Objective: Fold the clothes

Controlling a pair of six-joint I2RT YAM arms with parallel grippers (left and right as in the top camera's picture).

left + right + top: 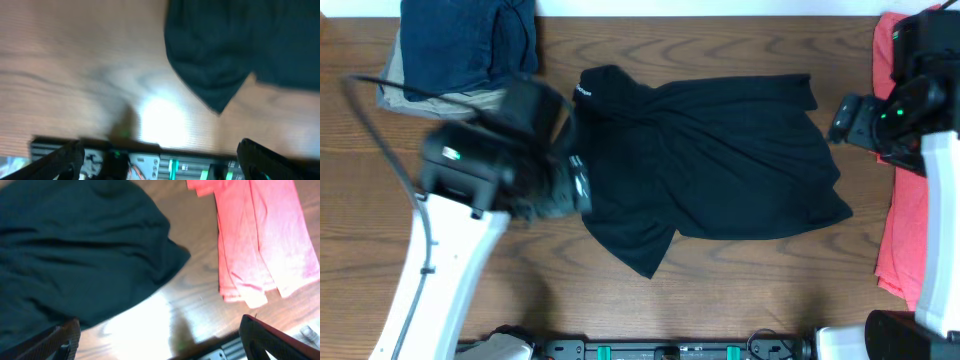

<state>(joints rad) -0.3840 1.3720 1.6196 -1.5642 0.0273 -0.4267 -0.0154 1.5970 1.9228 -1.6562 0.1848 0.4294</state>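
Observation:
The robot's left gripper will next take hold of the black T-shirt by its sleeve corner nearest the metal bar. It will straighten that edge of the T-shirt and then fold it over.
The clothes in play are a black short-sleeved T-shirt, spread loosely and wrinkled across the middle of the table, with a small white logo near its collar. My left gripper hovers blurred over the shirt's left edge. In the left wrist view its fingers stand wide apart, open and empty, with a sleeve corner of the T-shirt beyond them. My right gripper hangs just off the shirt's right edge. Its fingers are spread open over bare wood, and the T-shirt's hem lies ahead to the left.
A folded navy garment on a beige one sits at the back left. A pink garment lies along the right edge, also in the right wrist view. A metal rail runs along the table's front edge.

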